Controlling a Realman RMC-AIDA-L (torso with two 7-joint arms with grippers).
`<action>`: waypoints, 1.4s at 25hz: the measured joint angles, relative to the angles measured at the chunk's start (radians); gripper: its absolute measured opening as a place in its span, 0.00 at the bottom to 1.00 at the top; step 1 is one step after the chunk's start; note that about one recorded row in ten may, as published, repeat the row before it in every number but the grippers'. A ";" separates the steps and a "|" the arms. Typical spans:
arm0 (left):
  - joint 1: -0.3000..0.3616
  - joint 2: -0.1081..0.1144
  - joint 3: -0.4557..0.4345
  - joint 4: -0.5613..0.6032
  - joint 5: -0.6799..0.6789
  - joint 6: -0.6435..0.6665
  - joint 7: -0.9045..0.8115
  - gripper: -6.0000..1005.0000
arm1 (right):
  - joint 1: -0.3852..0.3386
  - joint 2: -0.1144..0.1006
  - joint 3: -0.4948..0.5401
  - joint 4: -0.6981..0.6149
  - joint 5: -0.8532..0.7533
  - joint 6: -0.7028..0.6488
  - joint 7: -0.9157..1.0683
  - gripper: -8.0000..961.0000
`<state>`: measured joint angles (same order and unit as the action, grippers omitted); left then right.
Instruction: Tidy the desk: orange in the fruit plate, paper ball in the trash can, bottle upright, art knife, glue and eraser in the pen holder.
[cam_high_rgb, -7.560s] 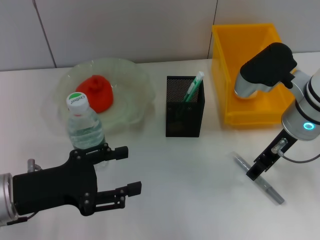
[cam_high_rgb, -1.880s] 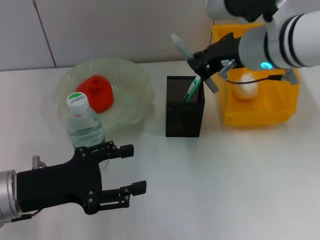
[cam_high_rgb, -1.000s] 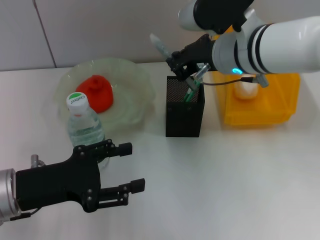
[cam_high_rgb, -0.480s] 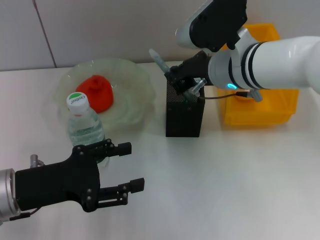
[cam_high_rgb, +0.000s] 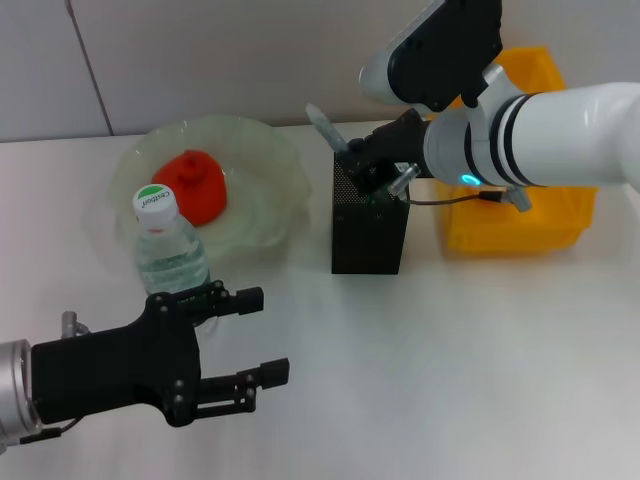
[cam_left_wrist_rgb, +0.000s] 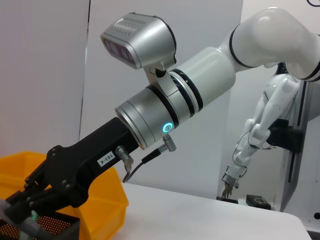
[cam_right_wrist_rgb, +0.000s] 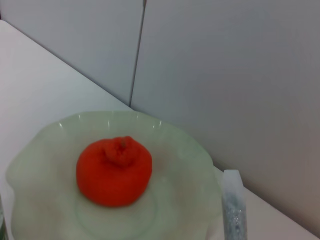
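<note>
The grey art knife (cam_high_rgb: 322, 122) is low over the opening of the pen holder (cam_high_rgb: 368, 235) and would stay in the holder, so the robot's right gripper should open now.
My right gripper (cam_high_rgb: 372, 172) is shut on the grey art knife (cam_high_rgb: 322, 122) just above the rim of the black mesh pen holder (cam_high_rgb: 368, 235). The knife tilts, its free end pointing up toward the plate side, and it also shows in the right wrist view (cam_right_wrist_rgb: 233, 206). The orange (cam_high_rgb: 192, 183) lies in the pale green fruit plate (cam_high_rgb: 262, 160). Nearer me, the bottle (cam_high_rgb: 166, 248) stands upright with its green cap on. The yellow trash can (cam_high_rgb: 525, 215) sits behind my right arm. The paper ball, glue and eraser are hidden. My left gripper (cam_high_rgb: 252, 335) hovers open at the front left, empty.
A grey wall runs close behind the table. My right arm (cam_left_wrist_rgb: 175, 100) reaches across above the pen holder and the yellow bin (cam_left_wrist_rgb: 95, 205). White tabletop (cam_high_rgb: 480, 360) lies in front of the holder.
The right gripper lifted the art knife off the table, carried it left past the yellow bin and has brought it above the pen holder's mouth. The left arm has barely moved.
</note>
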<state>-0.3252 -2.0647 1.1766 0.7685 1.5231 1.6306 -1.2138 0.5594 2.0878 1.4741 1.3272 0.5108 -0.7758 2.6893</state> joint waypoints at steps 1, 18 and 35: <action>0.001 0.000 0.000 0.000 0.000 0.000 0.000 0.79 | -0.005 0.000 0.000 0.003 -0.001 0.003 0.000 0.13; 0.002 0.000 -0.005 0.000 -0.001 0.002 -0.001 0.79 | -0.145 -0.006 -0.044 0.178 0.005 0.124 -0.038 0.62; 0.007 0.040 -0.146 -0.002 0.006 0.020 -0.029 0.81 | -0.359 -0.008 -0.028 0.325 0.661 0.067 -0.719 0.80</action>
<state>-0.3186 -2.0251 1.0304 0.7669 1.5289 1.6506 -1.2430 0.2000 2.0794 1.4463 1.6519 1.1720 -0.7089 1.9706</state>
